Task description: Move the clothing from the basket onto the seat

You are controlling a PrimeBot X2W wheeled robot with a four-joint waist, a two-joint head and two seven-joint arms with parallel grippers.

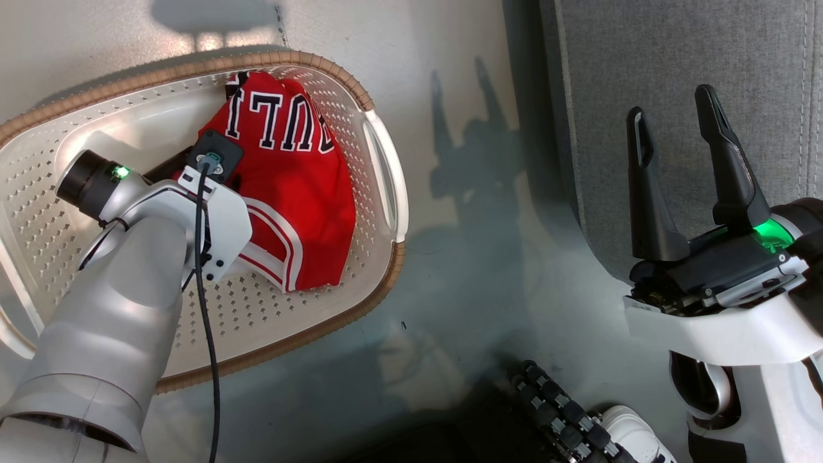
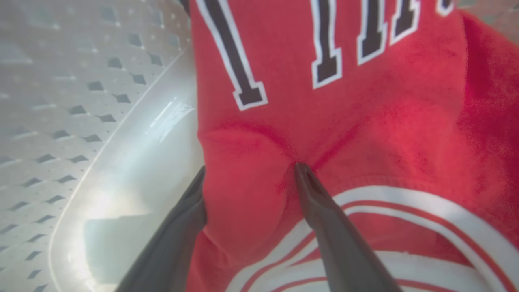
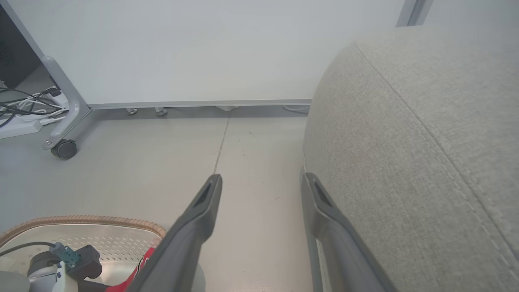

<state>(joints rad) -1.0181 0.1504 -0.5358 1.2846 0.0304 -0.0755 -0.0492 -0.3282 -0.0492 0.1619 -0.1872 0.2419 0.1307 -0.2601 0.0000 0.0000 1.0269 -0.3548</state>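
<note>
My left gripper should next lift the clothing by its raised plain fold [image 2: 248,194] out of the basket and then pass it to my right gripper.
The clothing [image 1: 302,186] is a bright red jersey with dark white-edged letters, bunched in the cream basket [image 1: 64,193] at the left. My left arm reaches down into the basket, its wrist [image 1: 212,199] covering the jersey's left edge. In the left wrist view my left gripper [image 2: 251,168] is open, its fingers [image 2: 324,227] pushed down on either side of a fold of the clothing [image 2: 365,121], beside the basket wall [image 2: 81,101]. My right gripper [image 1: 670,106] stands open and empty over the grey seat [image 1: 707,51], by its left edge. The right wrist view shows that gripper [image 3: 262,178] beside the seat [image 3: 425,142].
Grey floor [image 1: 463,212] separates the basket from the seat. My base's dark ribbed part [image 1: 559,411] lies at the bottom. Beyond, a white panel on a caster [image 3: 63,148] and loose cables [image 3: 24,109] stand by the floor's far side. The basket rim [image 3: 81,221] shows low left.
</note>
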